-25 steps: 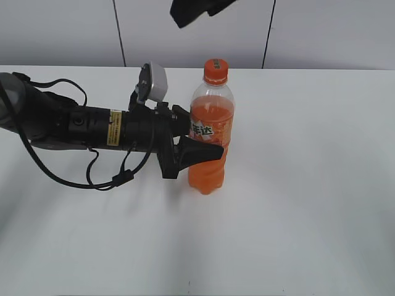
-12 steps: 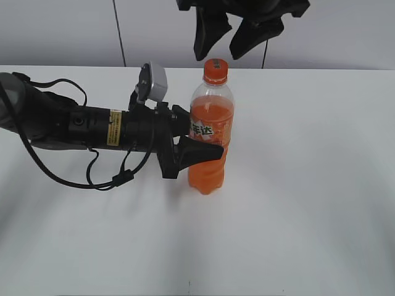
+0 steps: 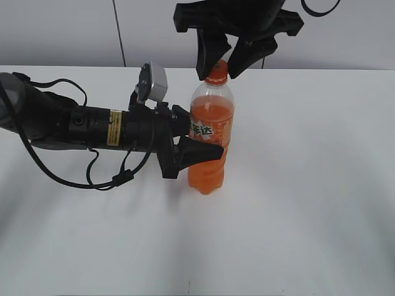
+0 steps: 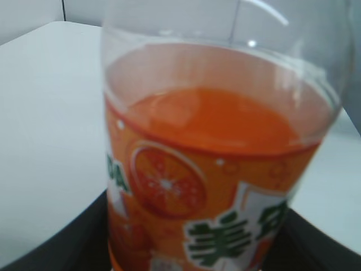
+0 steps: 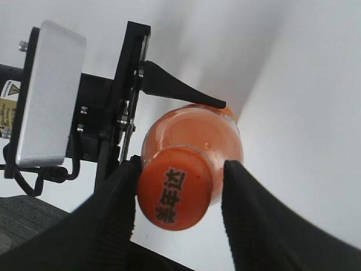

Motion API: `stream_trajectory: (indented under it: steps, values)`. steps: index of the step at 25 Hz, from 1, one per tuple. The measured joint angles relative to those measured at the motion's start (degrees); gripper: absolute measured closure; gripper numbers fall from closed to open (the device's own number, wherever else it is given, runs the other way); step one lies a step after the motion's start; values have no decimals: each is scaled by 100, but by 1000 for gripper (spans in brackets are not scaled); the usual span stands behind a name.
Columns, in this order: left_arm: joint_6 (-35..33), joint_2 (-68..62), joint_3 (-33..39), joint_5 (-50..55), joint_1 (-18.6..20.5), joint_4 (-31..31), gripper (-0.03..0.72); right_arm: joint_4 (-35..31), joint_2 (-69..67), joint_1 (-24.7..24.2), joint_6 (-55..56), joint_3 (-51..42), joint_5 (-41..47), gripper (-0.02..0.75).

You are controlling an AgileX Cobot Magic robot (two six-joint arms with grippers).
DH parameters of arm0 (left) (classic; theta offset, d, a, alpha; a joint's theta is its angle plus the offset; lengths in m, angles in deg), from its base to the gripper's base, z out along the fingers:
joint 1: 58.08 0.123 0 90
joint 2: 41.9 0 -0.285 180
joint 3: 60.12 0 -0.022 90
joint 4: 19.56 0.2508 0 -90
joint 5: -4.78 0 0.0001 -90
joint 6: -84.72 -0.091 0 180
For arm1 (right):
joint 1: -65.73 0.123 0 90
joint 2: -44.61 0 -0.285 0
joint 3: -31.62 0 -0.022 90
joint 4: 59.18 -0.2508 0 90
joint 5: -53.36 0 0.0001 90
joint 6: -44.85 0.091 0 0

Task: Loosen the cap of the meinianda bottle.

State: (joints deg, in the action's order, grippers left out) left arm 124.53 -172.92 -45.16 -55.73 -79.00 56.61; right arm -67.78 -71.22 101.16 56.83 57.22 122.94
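My right gripper is about to grab the orange cap by its ridged side (image 3: 216, 75) next, so that I can twist the meinianda bottle open.
The meinianda bottle (image 3: 210, 172) stands upright on the white table, full of orange drink, and its label fills the left wrist view (image 4: 214, 220). My left gripper (image 3: 199, 137) reaches in level from the left and is shut on the bottle's labelled middle; its dark fingers (image 4: 51, 248) show at the bottom corners. The orange cap (image 3: 217, 78) sits on the bottle. My right gripper (image 3: 220, 69) hangs over it, open, with a finger on each side. In the right wrist view the cap (image 5: 175, 195) lies between the fingers (image 5: 107, 220); the left one touches it and the right one stands just clear.
The left arm with its cables (image 3: 74, 126) lies across the table's left half, its grey wrist camera (image 3: 153, 81) beside the bottle's neck. The white table (image 3: 308, 197) stretches to the right and front. A grey panelled wall (image 3: 345, 31) stands behind.
My right gripper has come down from the top of the view until its open fingers straddle the cap. The left gripper and the bottle have not moved.
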Motion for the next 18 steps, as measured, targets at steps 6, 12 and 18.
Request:
stream_trajectory:
  steps: [6, 12, 18]
  values:
    - [5, 0, 0, 0, 0, 0, 261, -94, 0, 0, 0, 0, 11, 453]
    - [5, 0, 0, 0, 0, -5, 261, -102, 0, 0, -555, 0, 11, 454]
    - [-5, 0, 0, 0, 0, 27, 261, -129, 0, 0, -3203, 0, 11, 457]
